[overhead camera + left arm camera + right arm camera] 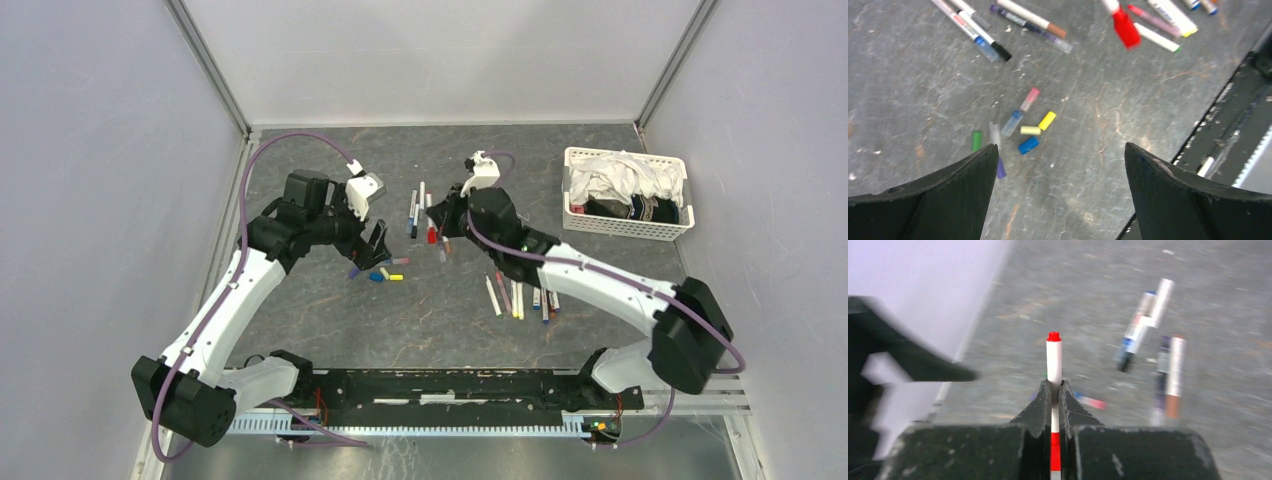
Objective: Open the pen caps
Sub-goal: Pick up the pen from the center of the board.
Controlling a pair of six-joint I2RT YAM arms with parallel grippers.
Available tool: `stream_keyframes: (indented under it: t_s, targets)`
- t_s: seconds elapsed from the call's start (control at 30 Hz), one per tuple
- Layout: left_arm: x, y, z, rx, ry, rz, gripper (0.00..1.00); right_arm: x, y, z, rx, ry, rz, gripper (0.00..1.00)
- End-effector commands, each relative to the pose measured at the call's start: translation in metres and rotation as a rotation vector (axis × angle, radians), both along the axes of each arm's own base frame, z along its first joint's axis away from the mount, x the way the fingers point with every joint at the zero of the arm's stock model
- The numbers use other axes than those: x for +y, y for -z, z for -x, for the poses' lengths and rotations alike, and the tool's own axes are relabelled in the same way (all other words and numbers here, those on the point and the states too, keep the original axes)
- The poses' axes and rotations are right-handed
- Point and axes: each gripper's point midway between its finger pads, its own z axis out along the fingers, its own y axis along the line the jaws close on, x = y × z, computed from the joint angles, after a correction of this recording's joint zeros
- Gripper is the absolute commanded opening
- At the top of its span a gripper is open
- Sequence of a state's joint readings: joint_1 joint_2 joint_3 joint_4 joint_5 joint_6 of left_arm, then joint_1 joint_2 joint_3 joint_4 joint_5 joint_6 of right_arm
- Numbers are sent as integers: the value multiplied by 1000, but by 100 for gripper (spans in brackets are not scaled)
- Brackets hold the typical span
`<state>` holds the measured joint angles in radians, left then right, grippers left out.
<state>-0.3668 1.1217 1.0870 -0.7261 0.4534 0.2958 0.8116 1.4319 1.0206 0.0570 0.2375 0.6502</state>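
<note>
The red pen needs to be opened, so my left gripper will next grab it by its red cap (432, 237) (1127, 29) and leave the white body of the pen to my right gripper.
My right gripper (1053, 386) is shut on a white-barrelled red pen (1053, 357), its small red end pointing away and a red section behind the jaws. In the top view this gripper (440, 228) holds the red pen (432, 235) just above the table's middle. My left gripper (375, 242) is open and empty, above a cluster of loose pen caps (386, 272). The left wrist view shows the open gripper (1060, 150) with blue (1028, 145), yellow (1047, 120), green (977, 140) and pink (1029, 99) caps ahead of it, and the red pen (1125, 27) beyond.
Several pens (415, 210) lie behind the grippers and another group (520, 298) lies under the right arm. A white basket (625, 225) of cloth stands at the back right. Grey walls close the sides and back.
</note>
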Motion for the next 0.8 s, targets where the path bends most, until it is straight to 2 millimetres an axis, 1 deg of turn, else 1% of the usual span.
stream_keyframes:
  t_s: [0.0,0.1,0.2,0.33,0.47,0.63,0.67,0.77]
  targets:
    - [-28,-30,12,31,66,195,100,38,-74,31,-164,-39,-345,0]
    - [-36,-40,14,35,94,238,100,52,-94,49,-197,-60,-411,0]
    - [-40,-48,17,28,121,263,99,64,-106,61,-214,-72,-448,0]
    - [-43,-52,24,35,158,286,90,72,-117,72,-245,-61,-478,0]
    - [-43,-47,26,44,164,280,77,72,-118,78,-261,-35,-477,0]
    - [-47,-49,34,65,205,308,74,75,-114,80,-265,-26,-466,0]
    - [-47,-49,34,63,207,306,71,75,-114,80,-266,-26,-465,0]
    - [-45,-47,31,51,195,290,52,71,-114,81,-275,-12,-451,0]
